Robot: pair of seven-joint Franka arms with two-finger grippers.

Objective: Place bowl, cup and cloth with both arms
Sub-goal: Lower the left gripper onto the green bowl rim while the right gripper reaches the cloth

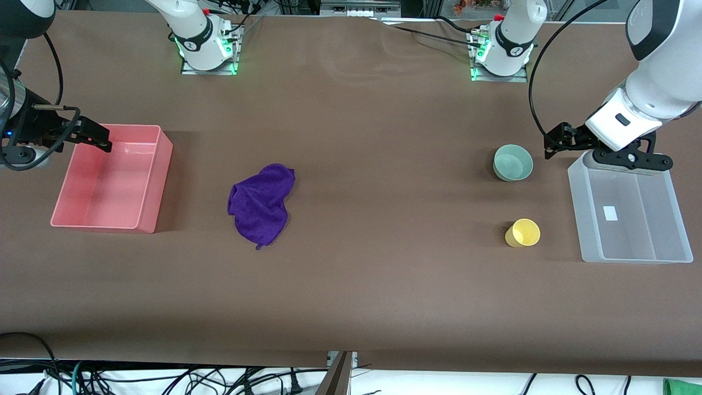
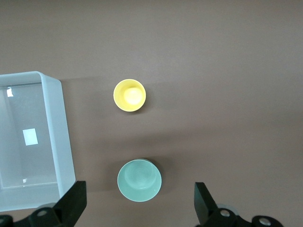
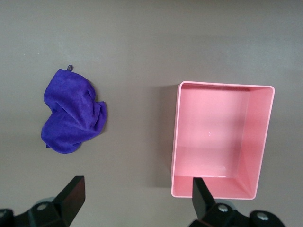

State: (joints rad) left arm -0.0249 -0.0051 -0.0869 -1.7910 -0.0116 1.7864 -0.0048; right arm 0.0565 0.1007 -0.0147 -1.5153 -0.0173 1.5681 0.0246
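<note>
The left gripper should next take the mint-green bowl by its rim (image 1: 513, 146) to put the bowl in the clear bin.
The mint-green bowl (image 1: 513, 163) stands upright toward the left arm's end of the table. The yellow cup (image 1: 522, 232) stands nearer to the front camera than the bowl. The purple cloth (image 1: 261, 203) lies crumpled beside the pink bin. My left gripper (image 1: 630, 160) hangs open and empty above the table, between the bowl and the clear bin's end. In the left wrist view the left gripper (image 2: 137, 208) frames the bowl (image 2: 139, 180), with the cup (image 2: 129, 95) farther off. My right gripper (image 1: 27, 155) is open and empty, high by the pink bin. The right wrist view shows the right gripper (image 3: 137, 203) and the cloth (image 3: 71, 113).
An empty pink bin (image 1: 155, 181) stands at the right arm's end of the table; it also shows in the right wrist view (image 3: 175, 137). A clear two-part bin (image 1: 576, 208) stands at the left arm's end, beside the cup and bowl, and shows in the left wrist view (image 2: 64, 137).
</note>
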